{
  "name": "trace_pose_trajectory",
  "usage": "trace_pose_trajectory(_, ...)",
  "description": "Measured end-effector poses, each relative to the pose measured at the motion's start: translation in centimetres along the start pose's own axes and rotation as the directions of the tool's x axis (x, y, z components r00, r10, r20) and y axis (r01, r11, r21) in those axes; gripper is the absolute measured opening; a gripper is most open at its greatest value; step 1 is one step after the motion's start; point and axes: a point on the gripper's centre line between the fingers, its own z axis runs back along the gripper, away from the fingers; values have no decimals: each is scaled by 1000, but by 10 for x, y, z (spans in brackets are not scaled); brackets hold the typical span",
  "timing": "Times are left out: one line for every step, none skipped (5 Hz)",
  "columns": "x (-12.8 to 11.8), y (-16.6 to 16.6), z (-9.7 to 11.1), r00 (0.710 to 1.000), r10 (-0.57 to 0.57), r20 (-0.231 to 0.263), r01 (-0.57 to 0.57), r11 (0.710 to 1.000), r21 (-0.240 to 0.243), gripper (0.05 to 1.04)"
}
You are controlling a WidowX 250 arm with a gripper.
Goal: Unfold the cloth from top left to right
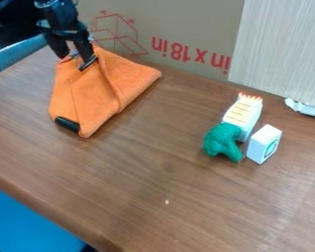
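Note:
The cloth needs to be unfolded across the table, so my gripper needs to grab it by its orange top edge next.
The gripper point(77, 60) is at the upper left, pointing down over the top corner of the orange cloth point(94, 96). Its two fingers stand apart, with orange fabric below and around their tips; whether they touch it I cannot tell. The cloth lies folded in a rough triangle on the table's left part, with fold lines running down from the top and layers overlapping toward its right corner. A short black piece point(67, 124) sits at its lower left edge.
On the right of the wooden table point(153, 172) a green broccoli-like toy point(222, 141) stands by a white toy with orange tips point(243, 115) and a small white block point(264, 143). A cardboard panel point(167, 29) and a pale panel point(282, 54) border the back.

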Motion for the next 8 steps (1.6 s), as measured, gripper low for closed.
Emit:
trace_pose_trajectory(3, -3, 0, 999, -30, 23, 30, 999, -25, 999)
trace_pose_trajectory(3, -4, 0, 999, -44, 25, 44, 999, -28, 999)
trace_pose_trajectory(7, -3, 1, 998, -47, 44, 48, 999, -21, 999)
trace_pose_trajectory(4, -1, -5, 997, -62, 51, 62, 998, -3, 999)
trace_pose_trajectory(0, -2, -10, 997, -68, 47, 68, 998, -1, 999)
trace_pose_trajectory(-1, -1, -12, 996, -71, 50, 71, 998, 4, 971)
trace_pose_trajectory(-3, -2, -15, 997, -64, 52, 64, 998, 2, 699)
trace_pose_trajectory(-8, -4, -21, 997, -60, 50, 60, 998, -5, 395)
